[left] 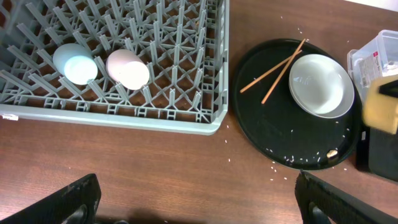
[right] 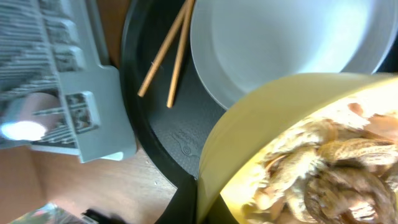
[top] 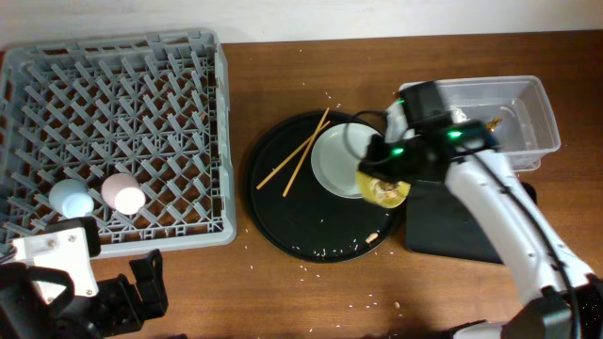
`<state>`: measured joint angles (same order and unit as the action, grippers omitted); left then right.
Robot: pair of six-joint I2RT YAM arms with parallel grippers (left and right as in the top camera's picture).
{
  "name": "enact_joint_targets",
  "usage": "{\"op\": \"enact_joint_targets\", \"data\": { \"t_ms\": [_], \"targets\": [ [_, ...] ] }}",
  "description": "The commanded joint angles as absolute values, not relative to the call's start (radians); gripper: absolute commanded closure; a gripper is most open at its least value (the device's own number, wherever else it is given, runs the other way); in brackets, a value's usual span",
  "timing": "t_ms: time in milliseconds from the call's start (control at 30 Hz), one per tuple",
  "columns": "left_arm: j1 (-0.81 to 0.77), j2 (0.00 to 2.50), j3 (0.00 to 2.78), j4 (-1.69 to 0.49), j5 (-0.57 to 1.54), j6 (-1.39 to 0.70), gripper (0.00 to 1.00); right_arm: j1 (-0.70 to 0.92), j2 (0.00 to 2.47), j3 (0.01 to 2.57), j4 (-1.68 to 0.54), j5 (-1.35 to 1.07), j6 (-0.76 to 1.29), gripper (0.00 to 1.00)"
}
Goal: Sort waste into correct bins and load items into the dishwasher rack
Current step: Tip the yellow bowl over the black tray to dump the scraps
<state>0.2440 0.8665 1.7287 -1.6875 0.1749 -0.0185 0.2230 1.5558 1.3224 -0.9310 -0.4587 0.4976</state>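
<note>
The yellow bowl (top: 382, 191) is tilted over the tray's edge and would drop and spill if I opened now. I should move my right gripper about 9 cm back toward my base and about 7 cm to the left first, then let go of the bowl.
My right gripper (top: 389, 177) (right: 200, 206) is shut on the rim of the yellow bowl (top: 382, 191) (right: 292, 143). It holds the bowl tilted over the right edge of the round tray, next to the shallow black bin (top: 452, 226). Tan food scraps (right: 329, 168) fill the bowl. The grey plate (top: 339, 162) (left: 320, 84) and the chopsticks (top: 297, 151) (left: 273, 65) lie on the round tray. The blue cup (top: 71, 196) (left: 74, 62) and pink cup (top: 122, 191) (left: 127, 68) sit in the dishwasher rack (top: 113, 56). The clear tub (top: 528, 104) holds small wrappers (top: 471, 118). My left gripper (top: 132, 297) (left: 196, 193) is open and empty.
The large round black tray (top: 283, 217) (left: 267, 124) lies between the rack and the bins, with one small scrap (top: 374, 237) and crumbs near its front rim. Tiny crumbs dot the wooden table (top: 283, 292) in front of it.
</note>
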Motion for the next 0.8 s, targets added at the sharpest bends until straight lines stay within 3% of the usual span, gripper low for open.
{"op": "enact_joint_targets", "data": {
  "t_ms": [0,67,100,167,233,300,467,500,533,600,633,667,700,733,767],
  "targets": [
    [0.242,0.868,1.725,-1.688,0.17,-0.006,0.01,-0.064,1.563,1.335,-1.026,-0.752,0.211,0.96],
    [0.242,0.868,1.725,-1.688,0.17,-0.006,0.01,-0.233,1.595,1.293,-1.084,-0.88,0.076,0.96],
    [0.242,0.868,1.725,-1.687,0.17,-0.006,0.01,-0.331,1.613,1.204,-1.029,-1.063,-0.021,0.96],
    [0.242,0.868,1.725,-1.687,0.17,-0.006,0.01,-0.406,1.613,1.059,-0.879,-1.213,-0.127,0.96],
    [0.242,0.868,1.725,-1.687,0.17,-0.006,0.01,-0.437,1.613,0.947,-0.784,-1.258,-0.112,0.96],
    [0.242,0.868,1.725,-1.688,0.17,-0.006,0.01,-0.472,1.613,0.946,-0.698,-1.464,-0.125,0.96],
    [0.242,0.868,1.725,-1.688,0.17,-0.006,0.01,-0.472,1.613,0.946,-0.738,-1.412,-0.091,0.96],
    [0.242,0.868,1.725,-1.687,0.17,-0.006,0.01,-0.471,1.611,0.946,-0.807,-1.517,-0.18,0.96],
    [0.242,0.868,1.725,-1.687,0.17,-0.006,0.01,-0.477,1.613,0.946,-0.789,-1.37,-0.154,0.96],
    [0.242,0.868,1.725,-1.688,0.17,-0.006,0.01,-0.471,1.612,0.945,-0.808,-1.464,-0.207,0.96],
    [0.242,0.868,1.725,-1.687,0.17,-0.006,0.01,-0.478,1.614,0.945,-0.78,-1.345,-0.065,0.96],
    [0.242,0.868,1.725,-1.688,0.17,-0.006,0.01,-0.47,1.612,0.945,-0.848,-1.477,-0.181,0.96],
    [0.242,0.868,1.725,-1.687,0.17,-0.006,0.01,-0.464,1.613,0.945,-0.818,-1.364,-0.189,0.96],
    [0.242,0.868,1.725,-1.687,0.17,-0.006,0.01,-0.47,1.616,0.937,-0.828,-1.444,0.015,0.96],
    [0.242,0.868,1.725,-1.687,0.17,-0.006,0.01,-0.456,1.615,0.944,-0.82,-1.46,-0.096,0.96]
  ]
}}
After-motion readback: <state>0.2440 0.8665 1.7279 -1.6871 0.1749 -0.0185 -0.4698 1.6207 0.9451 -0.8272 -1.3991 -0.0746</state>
